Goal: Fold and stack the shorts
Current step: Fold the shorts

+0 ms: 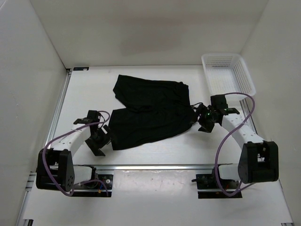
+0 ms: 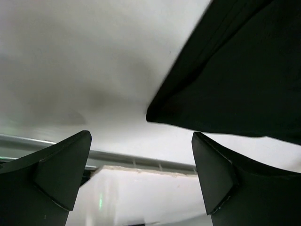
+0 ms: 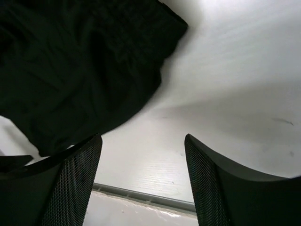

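Note:
My left gripper grabs the near corner of the black shorts next, to fold the near part of the shorts over the far part.
The black shorts lie flat in the middle of the white table, with a wide near part and a narrower far part. My left gripper sits low at their near left corner, open and empty. In the left wrist view that corner of the shorts lies just beyond my left gripper, apart from both fingers. My right gripper is at the shorts' right edge, open and empty. In the right wrist view the shorts lie past the left finger of my right gripper; bare table shows between the fingers.
A white mesh basket stands at the far right corner of the table. White walls close in the left, back and right sides. A metal rail runs along the table's near edge, in front of both arm bases.

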